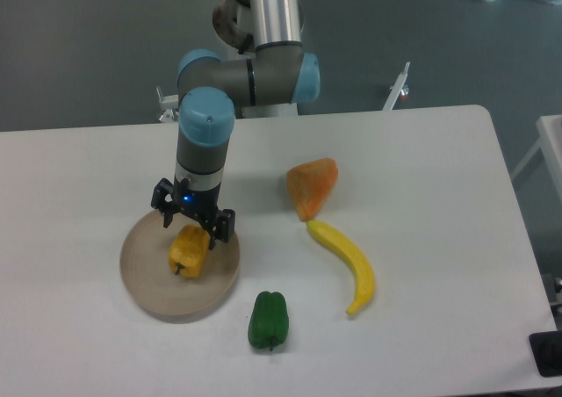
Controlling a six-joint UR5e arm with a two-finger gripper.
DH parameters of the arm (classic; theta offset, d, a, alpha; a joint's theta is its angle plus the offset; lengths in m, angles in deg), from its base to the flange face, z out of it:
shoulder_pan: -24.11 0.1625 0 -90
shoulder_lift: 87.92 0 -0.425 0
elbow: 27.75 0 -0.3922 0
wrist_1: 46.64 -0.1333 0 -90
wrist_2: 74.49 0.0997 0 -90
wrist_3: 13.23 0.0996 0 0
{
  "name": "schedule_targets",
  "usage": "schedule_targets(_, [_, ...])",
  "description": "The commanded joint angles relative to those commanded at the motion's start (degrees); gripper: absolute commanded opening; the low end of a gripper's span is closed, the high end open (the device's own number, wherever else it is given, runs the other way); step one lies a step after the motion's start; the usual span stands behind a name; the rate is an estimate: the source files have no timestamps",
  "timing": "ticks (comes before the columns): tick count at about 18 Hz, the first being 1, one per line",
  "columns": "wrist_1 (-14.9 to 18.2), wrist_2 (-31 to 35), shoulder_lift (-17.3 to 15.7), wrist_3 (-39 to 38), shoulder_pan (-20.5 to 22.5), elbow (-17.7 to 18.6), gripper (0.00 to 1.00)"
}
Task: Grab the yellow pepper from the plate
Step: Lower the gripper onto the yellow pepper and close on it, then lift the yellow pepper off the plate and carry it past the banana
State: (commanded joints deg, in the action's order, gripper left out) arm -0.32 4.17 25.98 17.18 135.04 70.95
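Note:
I should grab the yellow pepper by its blunt end (197,236) opposite the stem with my gripper next, so I can pick it up from the plate (147,283).
The yellow pepper (188,251) lies on the round beige plate (147,283) at the left of the table. My gripper (193,225) points down at a slight tilt over the pepper's far end. Its two dark fingers (223,226) stand spread to either side of the pepper's top, wider than the pepper. The jaws look open and the pepper still rests on the plate. The fingertips are partly hidden by the pepper and the gripper body.
A green pepper (269,320) lies just off the plate's front right. A yellow banana (347,263) and an orange wedge-shaped piece (312,186) lie to the right. The arm's base (263,72) stands at the table's back edge.

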Motion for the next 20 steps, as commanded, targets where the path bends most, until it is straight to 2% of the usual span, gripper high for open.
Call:
schedule_targets(7, [-0.44,1.06,0.79,-0.17,-0.27,0.0,1.0])
schedule_targets(8, [-0.44,1.5,0.8,-0.26,-0.27,-0.09,0.92])
schedule_targets(9, [-0.44,1.59,0.71,-0.26,-0.27,-0.18,0.7])
schedule_targets(10, [-0.53,1.59,0.62,-0.18,-0.27,-0.09,0.55])
schedule_targets(11, [-0.53,1.67,0.62,-0.09,-0.36,0.09,0.46])
schedule_targets(12, [-0.53,1.68,0.45,-0.09,-0.36,0.0,0.42])
schedule_targets(15, [-0.53,1.59,0.18,0.0,-0.36,-0.26,0.37])
schedule_targets(20, [-0.44,1.76,-1.4,0.62,-0.09,-1.31,0.36])
